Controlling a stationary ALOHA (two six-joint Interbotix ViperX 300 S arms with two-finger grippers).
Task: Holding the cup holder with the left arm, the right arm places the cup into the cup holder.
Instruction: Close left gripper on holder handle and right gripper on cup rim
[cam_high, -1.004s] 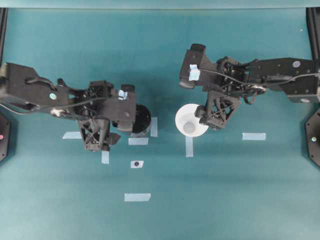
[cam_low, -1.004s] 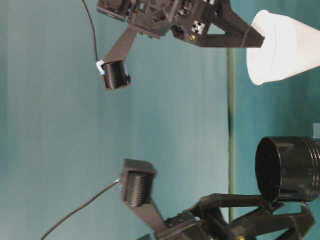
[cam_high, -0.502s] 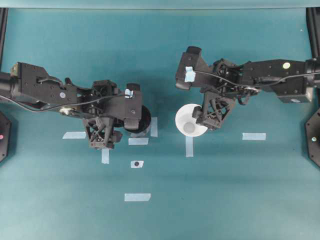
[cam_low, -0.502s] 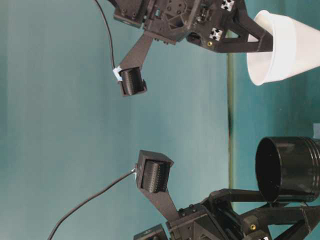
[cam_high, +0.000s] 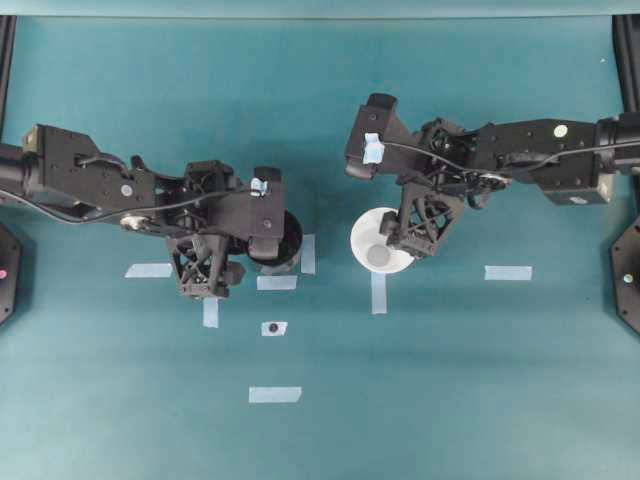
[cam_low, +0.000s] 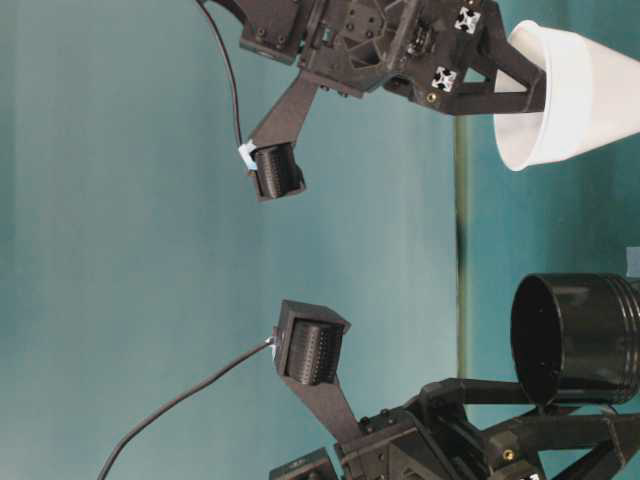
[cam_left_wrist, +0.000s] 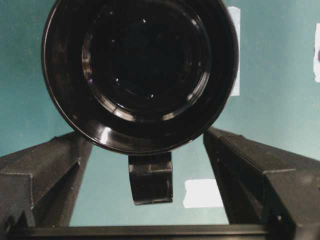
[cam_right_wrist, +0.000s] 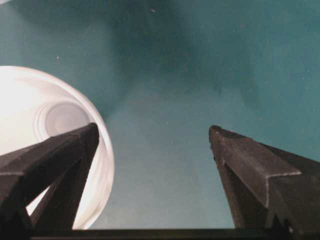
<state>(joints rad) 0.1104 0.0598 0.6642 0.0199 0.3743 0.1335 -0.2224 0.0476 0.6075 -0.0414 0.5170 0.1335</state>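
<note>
My left gripper is going to keep the holder steady for the cup next, so it will grab the cup holder (cam_left_wrist: 140, 70) by its stubby side handle (cam_left_wrist: 150, 177).
The black cup holder (cam_high: 287, 238) stands on the teal table, partly under my left arm. In the left wrist view the cup holder (cam_left_wrist: 140, 70) fills the top and its stubby handle (cam_left_wrist: 150, 177) lies between the wide-apart jaws without touching them. My left gripper (cam_left_wrist: 147, 145) is open. The white cup (cam_high: 372, 245) stands upright to the right of the holder. My right gripper (cam_right_wrist: 152, 135) is open, with one finger (cam_right_wrist: 55, 160) over the cup's mouth, the other outside, and the cup's rim (cam_right_wrist: 102, 170) between them. From table level the cup (cam_low: 590, 95) and holder (cam_low: 575, 340) stand apart.
Pale tape strips mark the table: one below the cup (cam_high: 378, 292), one to its right (cam_high: 508, 272), some beside the holder (cam_high: 277, 283), one nearer the front (cam_high: 275, 395). A small taped black dot (cam_high: 274, 328) lies in front of the holder.
My left gripper came in toward the holder, then held still. My right gripper slid left, bringing one finger over the cup's mouth. Cup and holder have not moved.
</note>
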